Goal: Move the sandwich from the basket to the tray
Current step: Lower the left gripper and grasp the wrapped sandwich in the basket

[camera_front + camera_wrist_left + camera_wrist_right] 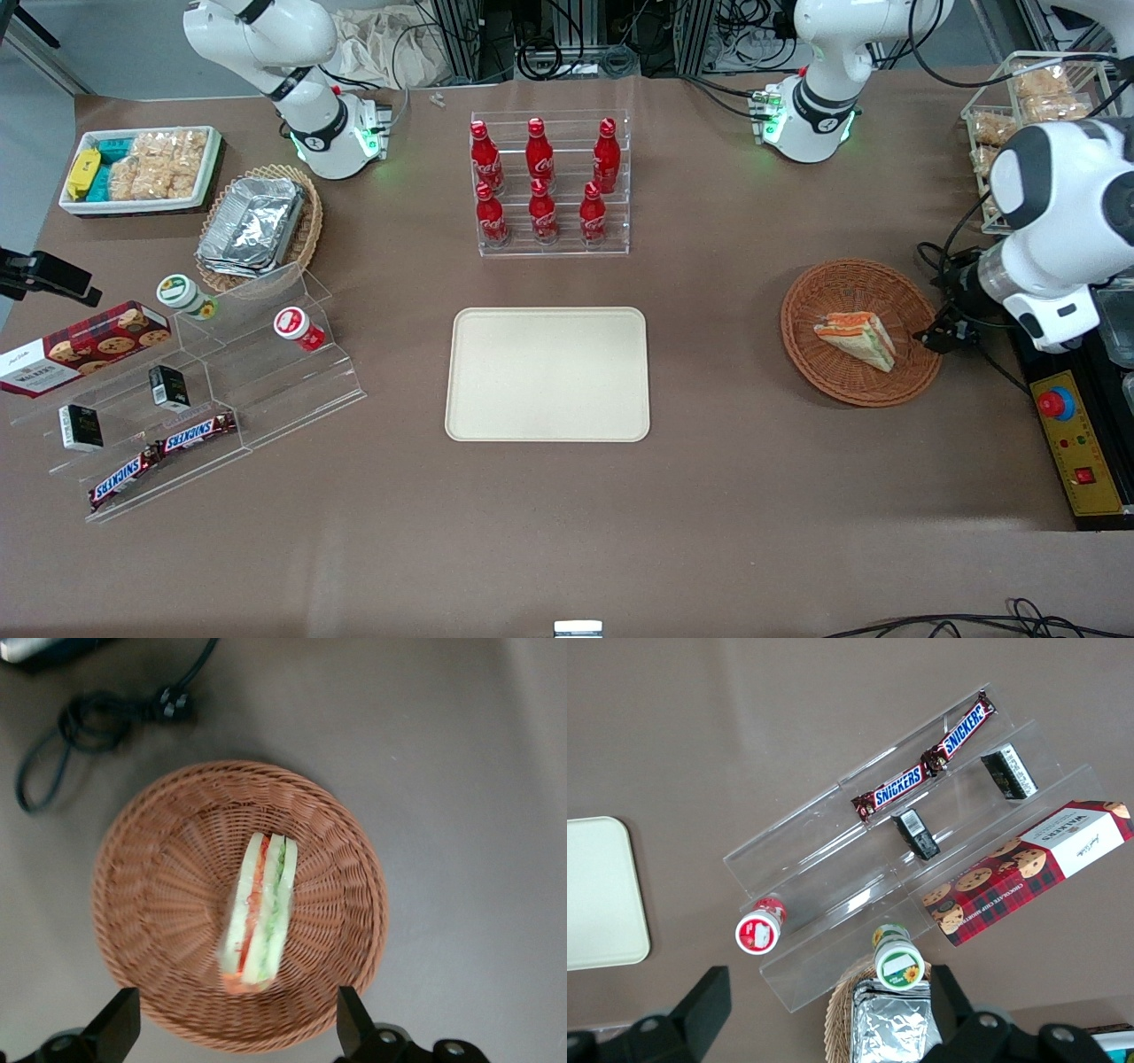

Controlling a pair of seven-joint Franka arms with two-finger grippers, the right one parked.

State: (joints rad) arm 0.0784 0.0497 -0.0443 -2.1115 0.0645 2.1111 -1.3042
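Note:
The gripper grabs the sandwich by its thick end [873,349] next, to move it from the basket onto the tray [547,374].
The sandwich [855,339], a pale bread wedge with orange-red and green layers, lies in the round reddish-brown wicker basket [828,377] toward the working arm's end of the table. The cream tray [547,374] sits bare at mid-table and is also seen in the right wrist view [598,895]. My gripper [944,335] hovers by the basket's rim on the working arm's side. In the left wrist view the sandwich [260,912] lies lengthwise in the basket [168,904], and the gripper [235,1023] is open above the rim, with nothing between its black fingertips [120,1023].
A clear rack of red cola bottles [549,182] stands farther from the front camera than the tray. A yellow emergency-stop box [1072,443] and a wire rack of snacks [1028,106] flank the working arm. A black cable [89,722] lies beside the basket.

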